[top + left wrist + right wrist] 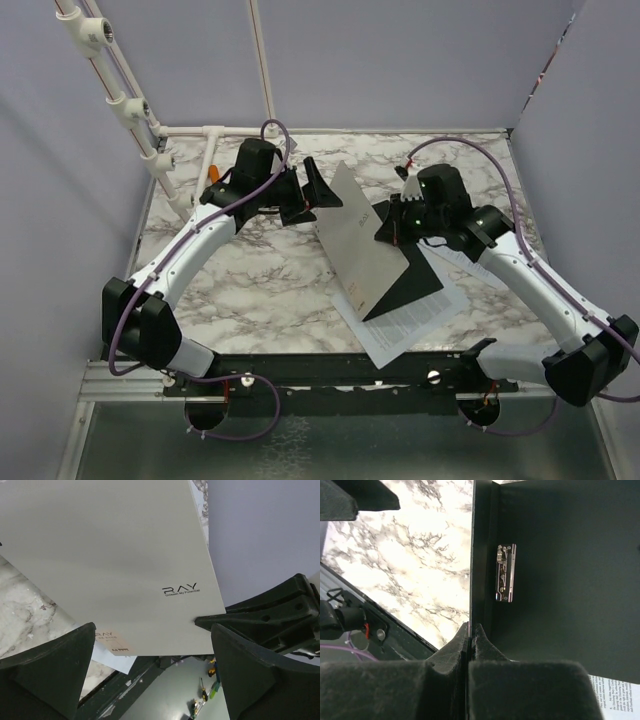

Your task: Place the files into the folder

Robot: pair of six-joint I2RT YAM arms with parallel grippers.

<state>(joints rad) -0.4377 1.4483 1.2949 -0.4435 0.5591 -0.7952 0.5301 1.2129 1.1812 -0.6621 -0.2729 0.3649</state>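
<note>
My left gripper should next grab the raised cover's free edge (368,204) (214,567) beside my right gripper, so that the folder opens for the files.
The folder (355,240) stands half open like a tent in the middle of the table, grey cover raised, black inside (412,282) facing right. My right gripper (388,222) is shut on the raised cover's edge. The right wrist view shows the gripper (471,632) pinching that thin edge, with the metal spine clip (505,572) just beyond. My left gripper (312,198) is open beside the cover's far top corner, not touching it. In the left wrist view the gripper (152,675) faces the grey cover (110,565). The files (410,325) lie flat under the folder.
The marble table (250,280) extends left of the folder. White pipe fittings (150,150) stand at the back left corner. Grey-violet walls enclose the back and sides. A black rail (330,370) runs along the near edge. Several screwdrivers (207,687) lie on the floor below.
</note>
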